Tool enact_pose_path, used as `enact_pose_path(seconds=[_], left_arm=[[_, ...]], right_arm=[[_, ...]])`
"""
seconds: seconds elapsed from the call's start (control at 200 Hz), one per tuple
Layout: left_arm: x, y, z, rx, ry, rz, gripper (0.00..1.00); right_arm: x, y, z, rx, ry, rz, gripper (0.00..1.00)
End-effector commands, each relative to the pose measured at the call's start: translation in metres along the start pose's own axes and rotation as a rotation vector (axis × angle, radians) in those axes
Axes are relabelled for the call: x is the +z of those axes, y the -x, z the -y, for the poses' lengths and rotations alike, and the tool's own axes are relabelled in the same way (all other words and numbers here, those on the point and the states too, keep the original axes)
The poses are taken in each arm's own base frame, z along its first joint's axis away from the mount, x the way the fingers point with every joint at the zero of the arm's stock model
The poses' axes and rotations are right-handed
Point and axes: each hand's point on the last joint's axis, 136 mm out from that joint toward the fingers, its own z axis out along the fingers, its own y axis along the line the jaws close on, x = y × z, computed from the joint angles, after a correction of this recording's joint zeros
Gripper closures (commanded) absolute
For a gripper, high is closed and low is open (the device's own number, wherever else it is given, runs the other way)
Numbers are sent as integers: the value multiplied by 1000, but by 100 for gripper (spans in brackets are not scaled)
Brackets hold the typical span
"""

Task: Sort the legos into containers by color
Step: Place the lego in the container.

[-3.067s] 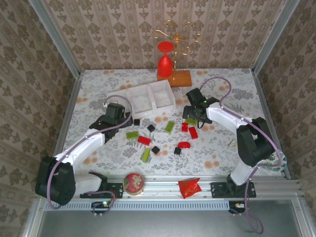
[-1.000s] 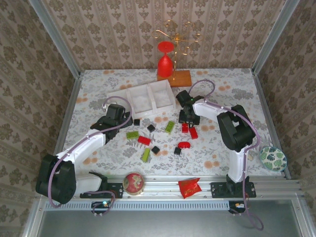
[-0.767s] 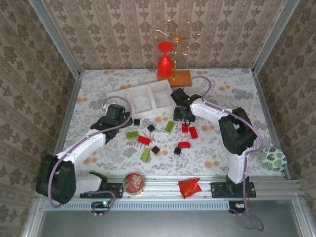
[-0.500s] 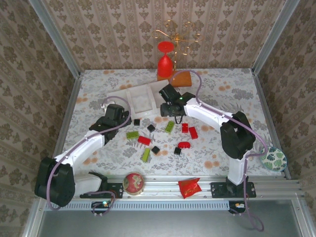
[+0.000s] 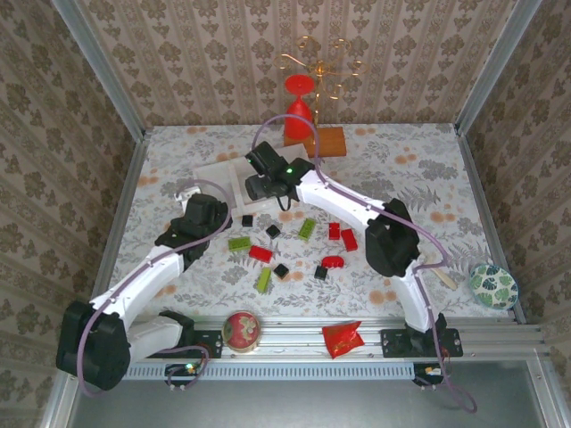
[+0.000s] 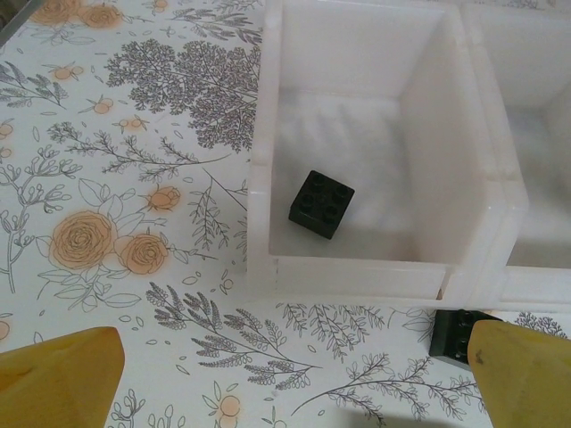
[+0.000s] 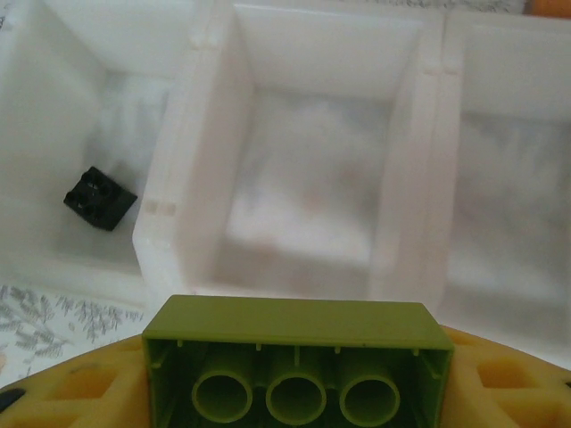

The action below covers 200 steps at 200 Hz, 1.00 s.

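The lime green lego overlaps the tray's near side in the wrist view and would end short of the tray's middle section (image 7: 312, 178) if my right gripper opened now. I should move my right gripper about 4 cm outward and lower it about 3 cm first, then let go of the lego.
My right gripper (image 5: 260, 185) hangs over the white tray (image 5: 212, 173), shut on a lime green lego (image 7: 297, 361) that is held underside up. Just beyond it lies the tray's middle compartment (image 7: 312, 178), bare inside. The left compartment holds one black cube (image 7: 100, 198), also seen as a black cube (image 6: 321, 204) from the left wrist. My left gripper (image 6: 290, 383) is open just in front of the tray (image 6: 259, 178), nothing between its fingers. A black lego (image 6: 455, 334) lies by its right finger. Red, green and black legos (image 5: 260, 253) are scattered on the table.
A red goblet (image 5: 301, 107) on a wooden block (image 5: 319, 139) stands behind the tray. A round red tin (image 5: 241, 328) and a red packet (image 5: 342, 337) sit at the near rail. A patterned bowl (image 5: 493, 285) is at the right edge.
My right arm has swung left from the scattered bricks to above the tray, carrying the green lego. The left arm has barely shifted and stays open.
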Motion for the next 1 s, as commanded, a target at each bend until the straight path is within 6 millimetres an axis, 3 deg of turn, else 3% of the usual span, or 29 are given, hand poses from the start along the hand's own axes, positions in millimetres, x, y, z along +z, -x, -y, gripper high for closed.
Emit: enact_pose_path(seconds=[0.0, 0.285, 0.495, 0.72, 0.995], left_arm=[[-2, -2, -8, -19, 30, 6, 0], [-1, -7, -9, -27, 29, -7, 0], [-1, -8, -9, -24, 26, -11, 0], [0, -9, -7, -26, 17, -15, 0], [0, -8, -6, -36, 7, -16, 0]], right_arm=[[8, 8, 2, -45, -28, 1, 49], [40, 19, -2, -98, -60, 29, 46], [54, 20, -1, -116, -76, 34, 36], [51, 22, -3, -117, -69, 37, 21], [37, 31, -4, -108, -61, 58, 17]])
